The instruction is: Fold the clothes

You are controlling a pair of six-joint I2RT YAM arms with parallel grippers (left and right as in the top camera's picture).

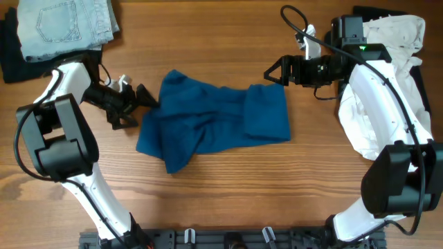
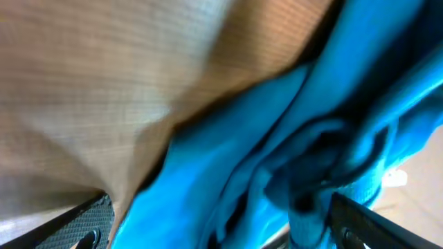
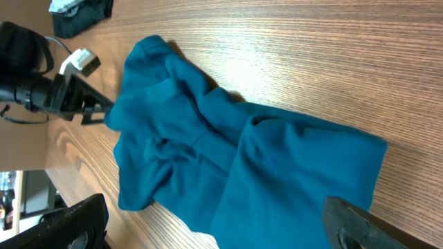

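Note:
The robot's left gripper needs to hold the crumpled blue garment (image 1: 211, 121) between its fingers by the garment's edge, so the right gripper still has free cloth to grab for folding.
A crumpled blue garment (image 1: 211, 121) lies in the middle of the wooden table. It fills about half of the left wrist view (image 2: 277, 166) and shows in the right wrist view (image 3: 235, 159). My left gripper (image 1: 142, 105) is open at the garment's left edge, with cloth lying between its fingers (image 2: 214, 238). My right gripper (image 1: 272, 72) is open and empty, held well above the garment's upper right corner (image 3: 214, 232).
Folded light denim (image 1: 66, 24) on a dark garment (image 1: 14, 59) sits at the back left. A crumpled white garment (image 1: 384, 76) on dark cloth lies at the right, under my right arm. Bare wood runs along the table's front.

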